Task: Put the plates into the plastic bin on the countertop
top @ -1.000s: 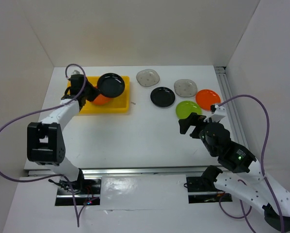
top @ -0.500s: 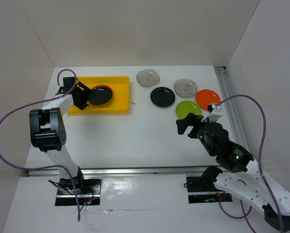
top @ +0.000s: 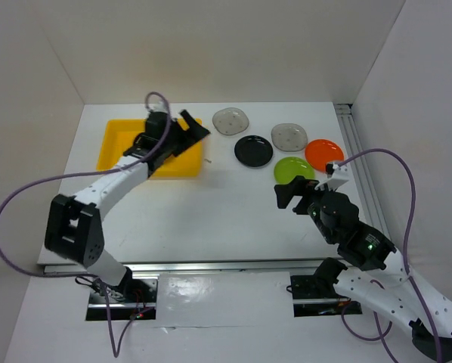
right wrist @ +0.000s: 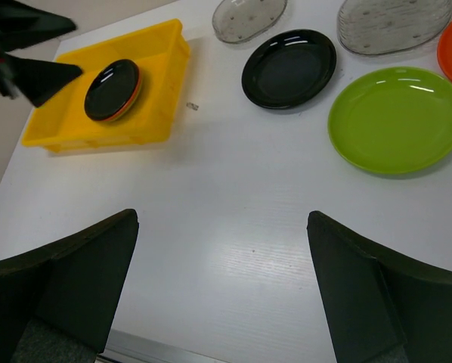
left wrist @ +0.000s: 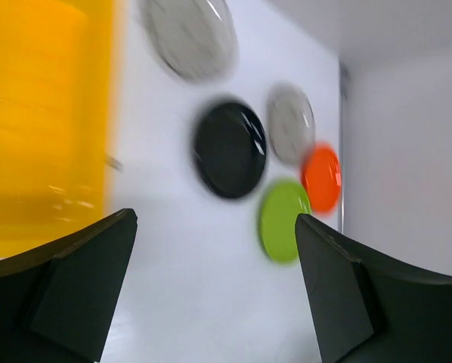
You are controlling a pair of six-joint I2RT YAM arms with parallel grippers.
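The lime green plate's rim [top: 277,178] is the part my left gripper will grab next, so that the plate can be stacked in the yellow bin [top: 119,145].
The yellow plastic bin [top: 119,145] [right wrist: 154,113] [left wrist: 37,128] lies at the back left of the white countertop [top: 211,204]. In it a black plate [right wrist: 111,89] rests on an orange one. My left gripper [top: 187,138] [left wrist: 215,287] hovers open and empty over the bin's right end, hiding that stack from above. To the right lie two grey plates [top: 231,120] [top: 289,137], a black plate [top: 253,151] [right wrist: 289,68] [left wrist: 230,147], an orange plate [top: 323,153] [left wrist: 320,178] and a green plate [top: 294,169] [right wrist: 396,119] [left wrist: 281,219]. My right gripper [top: 295,190] [right wrist: 222,287] hangs open just in front of the green plate.
White walls enclose the countertop on three sides. A metal rail [top: 354,144] runs along the right edge. A small speck [right wrist: 193,107] lies on the table beside the bin's right wall. Purple cables loop off both arms.
My left gripper let go of the black plate, which now lies on the orange one in the bin. It opened and swung right across the bin. The right arm barely moved.
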